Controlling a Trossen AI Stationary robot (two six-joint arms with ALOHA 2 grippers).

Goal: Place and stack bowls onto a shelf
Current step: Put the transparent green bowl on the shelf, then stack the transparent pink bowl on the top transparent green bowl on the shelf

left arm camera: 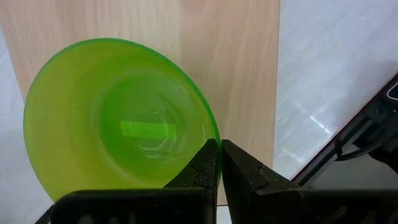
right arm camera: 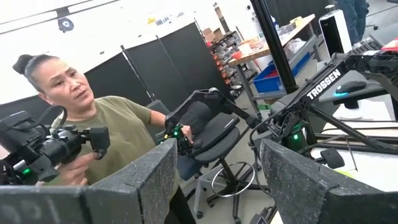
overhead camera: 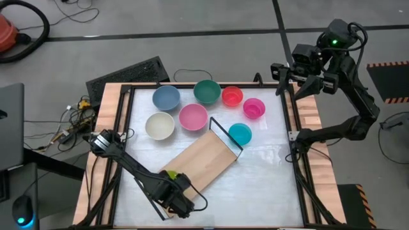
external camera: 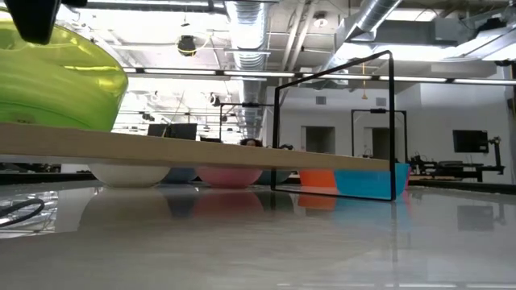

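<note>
The lime green bowl's base [left arm camera: 146,130] is level on the light-wood shelf's near end [left arm camera: 242,93] and the bowl would stay there, so the robot's left gripper should open.
My left gripper [overhead camera: 174,184] is shut on the lime green bowl [left arm camera: 118,124] over the near end of the light-wood shelf [overhead camera: 204,160]. The shelf lies slantwise on the table, with a black wire frame [overhead camera: 225,135] at its far end. The blue [overhead camera: 166,97], teal [overhead camera: 207,91], red [overhead camera: 232,96], magenta [overhead camera: 254,108], cream [overhead camera: 160,125], pink [overhead camera: 193,117] and cyan [overhead camera: 240,133] bowls stand on the table beyond the shelf, openings up. My right gripper [right arm camera: 214,180] is open and empty, raised off the table's far right corner. My left gripper pinches the lime green bowl's rim [left arm camera: 216,140], one finger inside the bowl and one outside. The fingers [left arm camera: 202,165] come from above, pointing down. The bowl is upright, opening up. In the low view its base [external camera: 48,127] is level with the shelf top; whether it touches, I cannot tell.
The shelf board [external camera: 201,149] stands raised above the table top, and its surface beyond the lime bowl is bare. A person holding the handles of robot arms [right arm camera: 74,149] shows in the room past the right arm. A black computer case [overhead camera: 128,75] lies off the table's far left corner.
</note>
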